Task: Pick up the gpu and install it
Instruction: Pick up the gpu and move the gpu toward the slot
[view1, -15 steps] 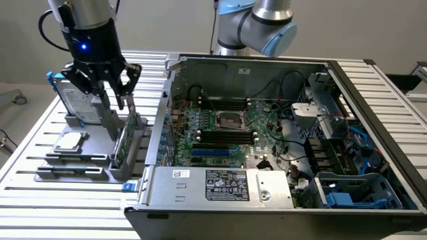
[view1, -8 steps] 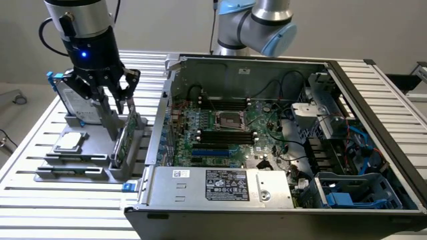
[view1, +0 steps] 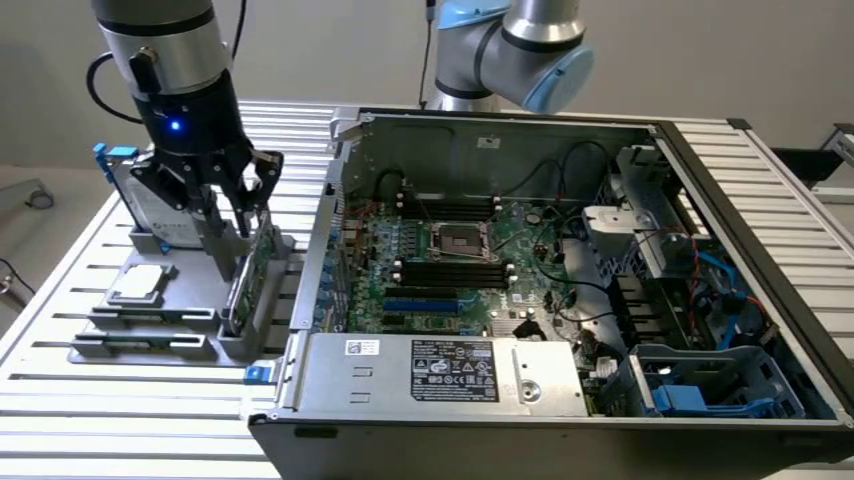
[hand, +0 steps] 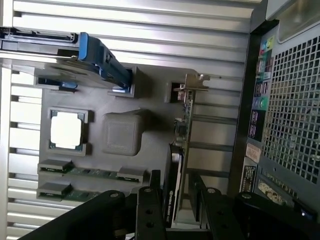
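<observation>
The GPU has its lower edge down in the grey holder's slot (view1: 240, 341), so my gripper will next grab it by its exposed upper edge (view1: 254, 247).
The gpu (view1: 246, 290) stands on edge in a slot of the grey parts holder (view1: 160, 305), just outside the open computer case (view1: 747, 230). In the wrist view the gpu (hand: 182, 125) is a thin green board with a black cover, and its silver bracket (hand: 192, 82) is at the far end. My gripper (view1: 234, 240) hangs over the card's upper edge. It is open, with one finger on each side of the card (hand: 175, 176) and a gap showing between fingers and card.
On the grey holder (hand: 120, 132) lie a square silver CPU chip (hand: 66, 129), two memory sticks (hand: 90, 175) and a hard drive with blue rails (hand: 95, 57). The case's motherboard (view1: 441, 270) lies exposed, with blue slots (view1: 427, 300). The shoulder and base of my own arm (view1: 521, 50) stand behind.
</observation>
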